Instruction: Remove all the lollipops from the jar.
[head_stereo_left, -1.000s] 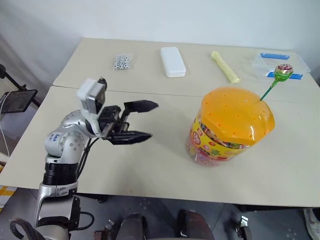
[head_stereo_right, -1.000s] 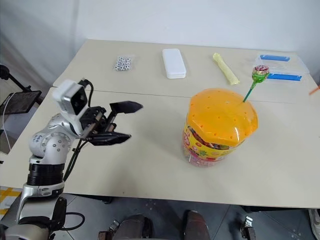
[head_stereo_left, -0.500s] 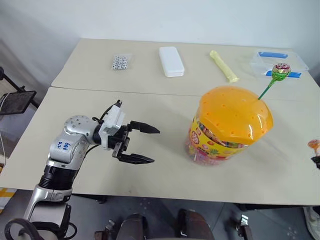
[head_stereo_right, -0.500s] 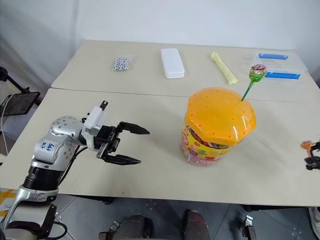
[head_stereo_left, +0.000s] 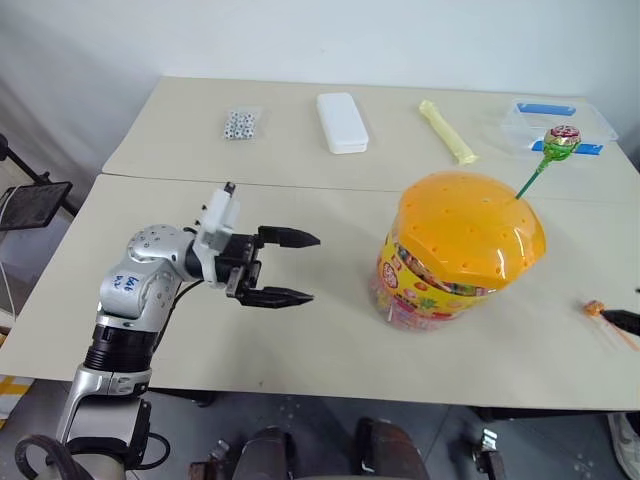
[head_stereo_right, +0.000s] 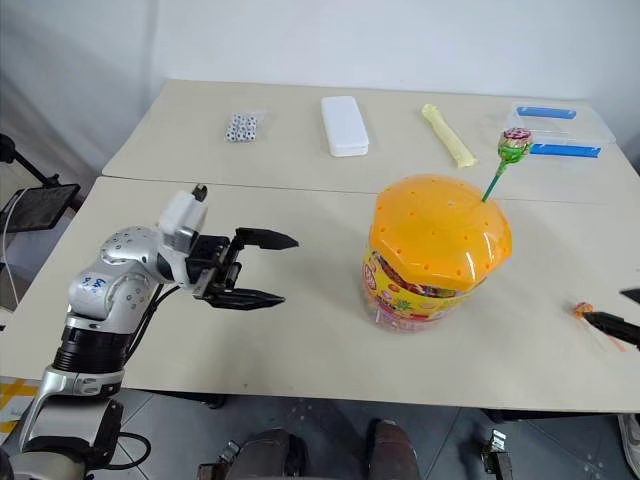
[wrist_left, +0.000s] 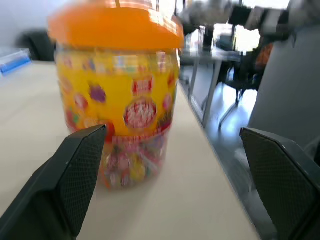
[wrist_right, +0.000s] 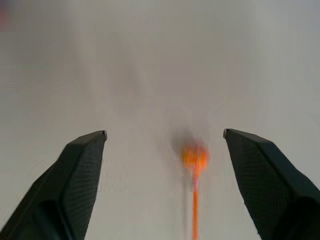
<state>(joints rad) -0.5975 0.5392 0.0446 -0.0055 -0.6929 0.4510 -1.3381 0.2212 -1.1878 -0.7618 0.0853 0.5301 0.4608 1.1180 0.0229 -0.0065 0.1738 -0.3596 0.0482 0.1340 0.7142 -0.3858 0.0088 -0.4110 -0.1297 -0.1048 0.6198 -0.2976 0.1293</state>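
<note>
The lollipop needs to be grabbed by the straight stick (head_stereo_left: 532, 180) with the right gripper next, because the wrapped candy head (head_stereo_left: 561, 142) bulges above its thin green stick.
The jar (head_stereo_left: 462, 245), an orange translucent tub with a holed dome lid and a yellow-red label, stands on the near table at the right. A lollipop (head_stereo_left: 563, 140) on a green stick pokes up from the lid's far right side. An orange-stick lollipop (head_stereo_right: 583, 310) is on the table by the right edge. It sits loose between the spread fingers of my right gripper (wrist_right: 165, 135) and touches neither one. My left gripper (head_stereo_left: 290, 268) hovers open and empty left of the jar, pointing at it; the left wrist view shows the jar (wrist_left: 120, 100) straight ahead.
On the far table are a small bag of beads (head_stereo_left: 242, 123), a white case (head_stereo_left: 343, 122), a pale yellow tube (head_stereo_left: 448, 132) and a clear box with blue clips (head_stereo_left: 558, 122). A seam runs between the two tables. A black stand (head_stereo_left: 25, 200) sits off the left edge.
My right gripper came into view at the right edge with the orange-stick lollipop, sank toward the table and opened, letting it go. The left gripper stayed open in about the same place.
</note>
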